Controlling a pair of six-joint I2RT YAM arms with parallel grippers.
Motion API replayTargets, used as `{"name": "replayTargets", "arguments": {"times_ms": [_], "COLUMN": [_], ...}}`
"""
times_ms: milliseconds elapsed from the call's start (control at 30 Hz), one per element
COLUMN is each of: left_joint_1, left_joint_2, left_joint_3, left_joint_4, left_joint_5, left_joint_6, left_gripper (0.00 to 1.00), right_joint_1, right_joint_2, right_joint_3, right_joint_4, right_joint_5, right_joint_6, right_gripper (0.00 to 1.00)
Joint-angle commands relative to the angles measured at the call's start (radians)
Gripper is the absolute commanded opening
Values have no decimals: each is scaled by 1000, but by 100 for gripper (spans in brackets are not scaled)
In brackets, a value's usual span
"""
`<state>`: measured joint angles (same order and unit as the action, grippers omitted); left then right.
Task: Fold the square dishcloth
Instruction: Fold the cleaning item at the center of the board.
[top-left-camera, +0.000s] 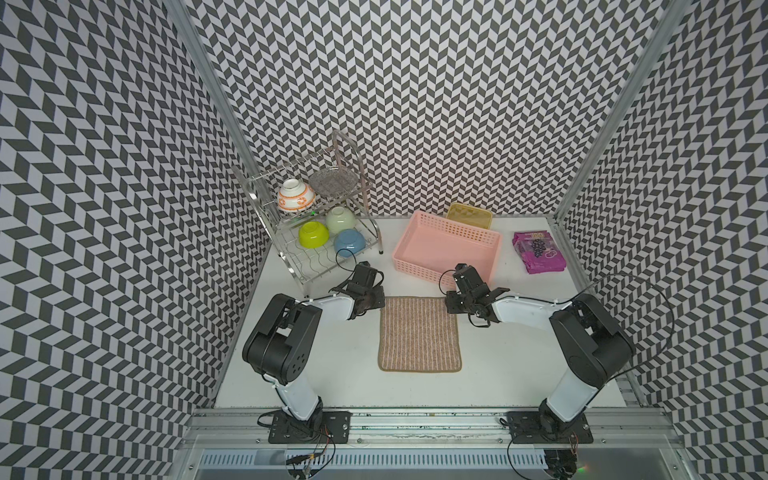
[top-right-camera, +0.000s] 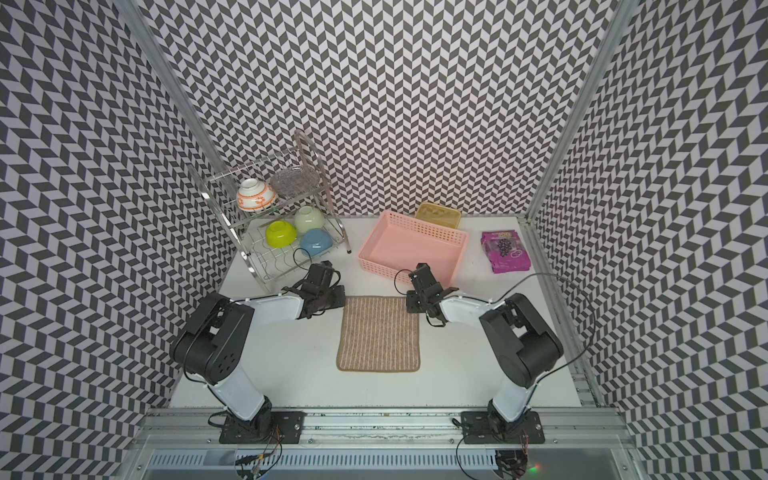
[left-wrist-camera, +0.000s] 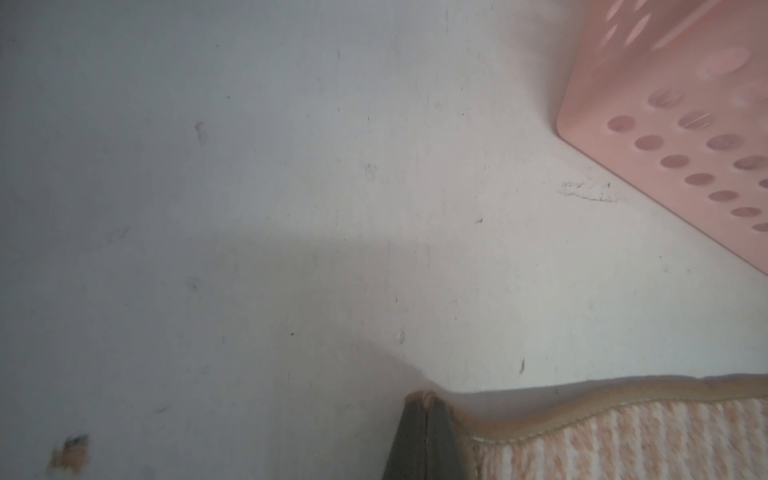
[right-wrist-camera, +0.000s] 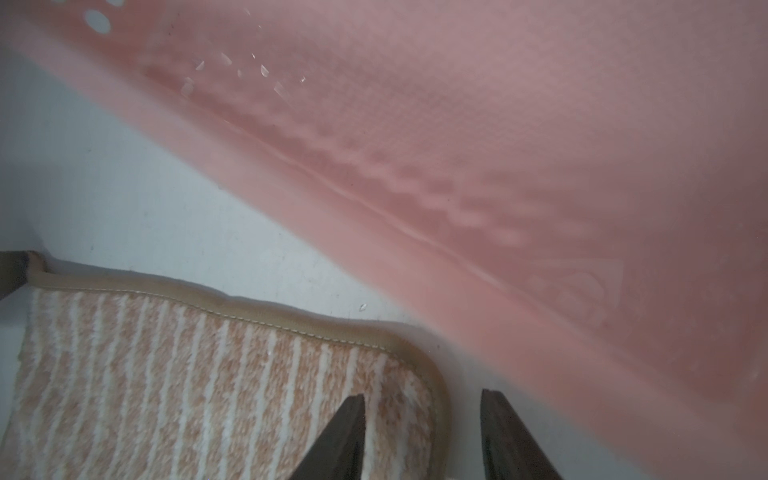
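Note:
I will grab the hem of the dishcloth's free far corner with my right gripper next, to match my left gripper. Then the dishcloth's far edge can be folded over evenly.
The square dishcloth (top-left-camera: 419, 334) (top-right-camera: 378, 334) lies flat in the middle of the white table, tan with pale stripes and a darker hem. My left gripper (top-left-camera: 380, 301) (top-right-camera: 341, 300) is at its far left corner. In the left wrist view, the left gripper (left-wrist-camera: 426, 401) is shut on the corner hem of the dishcloth (left-wrist-camera: 623, 436), which is pinched up slightly. My right gripper (top-left-camera: 451, 306) (right-wrist-camera: 422, 395) is open at the far right corner. One finger is over the dishcloth (right-wrist-camera: 187, 374) and the other is over bare table beyond the hem.
A pink basket (top-left-camera: 453, 226) (left-wrist-camera: 685, 124) (right-wrist-camera: 498, 145) stands just behind the cloth, close to both grippers. A metal dish rack (top-left-camera: 291, 266) with several bowls is at the back left. A purple packet (top-left-camera: 538, 251) lies at the back right, and a yellowish tray (top-left-camera: 469, 216) lies behind the basket.

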<state>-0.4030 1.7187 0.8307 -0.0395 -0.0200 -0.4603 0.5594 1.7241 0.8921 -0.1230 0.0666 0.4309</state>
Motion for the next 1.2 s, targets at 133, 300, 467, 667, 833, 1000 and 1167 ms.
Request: {"name": "replayTargets", "arguments": {"times_ms": [133,300,467,667,833,1000,1167], "left_joint_1": [2,3,3,4,3,3,3], "left_joint_2": [-9,-13,-18,-28,-74,-162,-264], "left_joint_3": [-2,-2,-5,-10,-19,-44,-96], "left_joint_4": [-5,-5,-2,13,49,106,165], "left_joint_5": [5,4,5,7,19,22,24], "left_joint_6": [12,11,9,8,23,31,29], "left_gripper": [0,0,0,0,0,0,0], "right_joint_1": [1,1,1,1,1,7,19], "right_joint_2": [19,44,58,62,42,-26,-116], "right_joint_3": [7,19,18,29,39,21,-18], "right_joint_4": [70,69,66,70,72,94,131], "right_joint_5": [-21,-23,-13,-10,-8,-8,-5], "right_joint_6": [-2,-7,-5,-17,-33,-50,-64], "right_gripper": [43,39,37,20,2,0,0]}}
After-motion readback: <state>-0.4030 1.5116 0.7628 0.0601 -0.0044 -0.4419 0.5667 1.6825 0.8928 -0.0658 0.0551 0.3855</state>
